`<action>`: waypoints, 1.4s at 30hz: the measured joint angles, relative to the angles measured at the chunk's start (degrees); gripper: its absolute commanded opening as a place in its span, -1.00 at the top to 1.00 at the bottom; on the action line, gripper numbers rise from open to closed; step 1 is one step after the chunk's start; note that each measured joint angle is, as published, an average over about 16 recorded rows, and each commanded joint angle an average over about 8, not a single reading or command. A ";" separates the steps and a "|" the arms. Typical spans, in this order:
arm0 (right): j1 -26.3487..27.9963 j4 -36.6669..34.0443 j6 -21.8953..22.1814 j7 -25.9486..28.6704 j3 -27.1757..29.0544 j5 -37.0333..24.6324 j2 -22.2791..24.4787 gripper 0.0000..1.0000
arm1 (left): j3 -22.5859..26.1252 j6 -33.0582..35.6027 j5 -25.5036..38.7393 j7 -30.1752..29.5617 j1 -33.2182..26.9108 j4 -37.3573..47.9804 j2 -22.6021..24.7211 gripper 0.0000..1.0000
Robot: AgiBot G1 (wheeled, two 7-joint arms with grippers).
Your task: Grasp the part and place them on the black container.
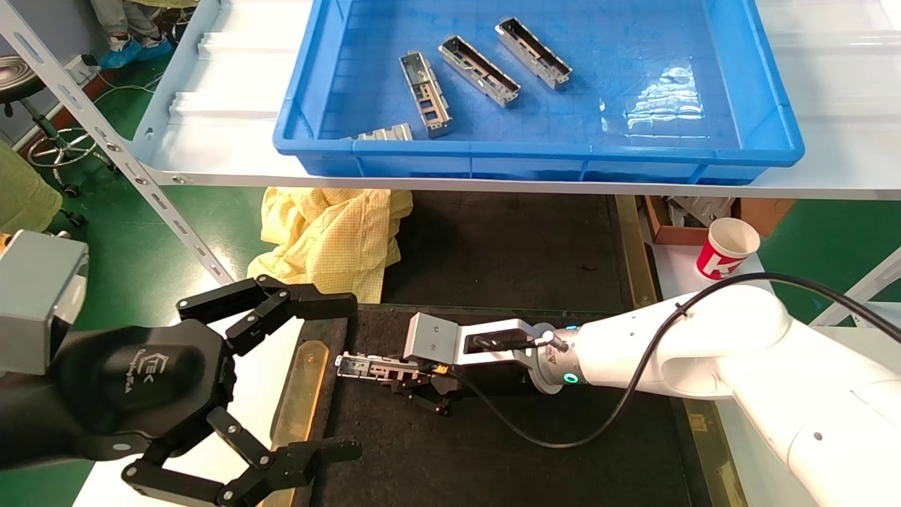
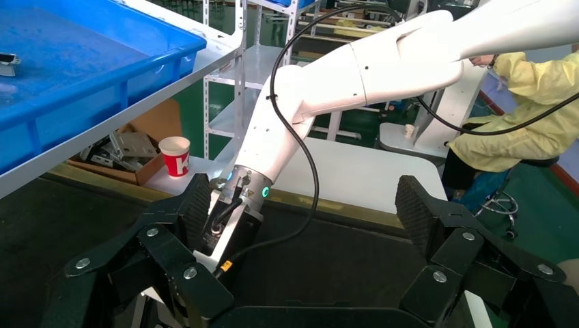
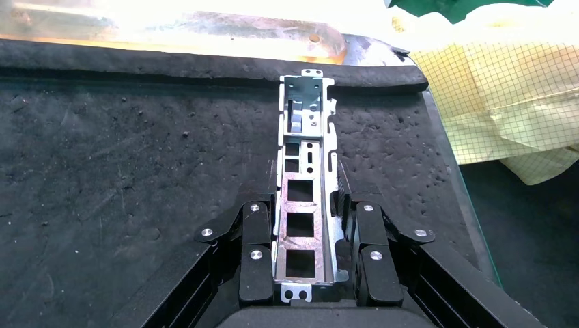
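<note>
The metal channel (image 1: 377,368) (image 3: 301,184) lies flat over the black container's rough surface and would rest there, so it is time for my right gripper to release the channel.
The part (image 1: 366,367) is a long silver-grey metal channel with rectangular cutouts. It sits at the left end of the black container (image 1: 493,451), close to its brass side strip (image 1: 299,394). My right gripper (image 1: 412,384) is shut on the part. In the right wrist view its fingers (image 3: 256,225) press both long sides of the part (image 3: 304,147), just over the container's rough surface (image 3: 136,171). I cannot tell whether the part rests on the surface. My left gripper (image 1: 348,377) is open and empty beside the container's left end, and it also shows in the left wrist view (image 2: 304,205).
A deep blue bin (image 1: 535,151) on the shelf behind holds several more metal parts (image 1: 479,70). A yellow cloth (image 1: 331,232) lies under the shelf at the left. A red-and-white paper cup (image 1: 725,248) and a cardboard box (image 1: 676,232) stand at the right.
</note>
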 measured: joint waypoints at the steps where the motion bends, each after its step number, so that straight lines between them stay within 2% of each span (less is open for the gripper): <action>1: 0.01 0.08 0.17 0.03 -0.22 0.15 0.00 -1.00 | 0.00 0.00 0.00 0.00 0.00 0.00 0.00 -1.00; 12: 0.49 0.70 1.82 -0.13 -2.36 1.80 0.03 -1.00 | 0.00 0.00 0.00 0.00 0.00 0.00 0.00 -1.00; 18: 1.17 0.53 1.30 -0.39 -2.88 3.29 0.23 -1.00 | 0.00 0.00 0.00 0.00 0.00 0.00 0.00 -1.00; 22: 2.07 -0.15 -0.58 -0.51 -2.81 4.66 0.62 -1.00 | 0.01 0.00 0.00 0.00 0.00 0.00 0.00 -1.00; 35: 5.46 -4.03 -11.06 -0.90 -1.17 9.24 3.26 -1.00 | 0.00 -0.01 -0.02 0.01 0.00 0.01 -0.01 -1.00; 42: 5.80 -4.57 -12.51 -0.96 -0.86 9.88 3.75 -1.00 | 0.00 -0.02 -0.02 0.01 0.01 0.01 -0.01 -1.00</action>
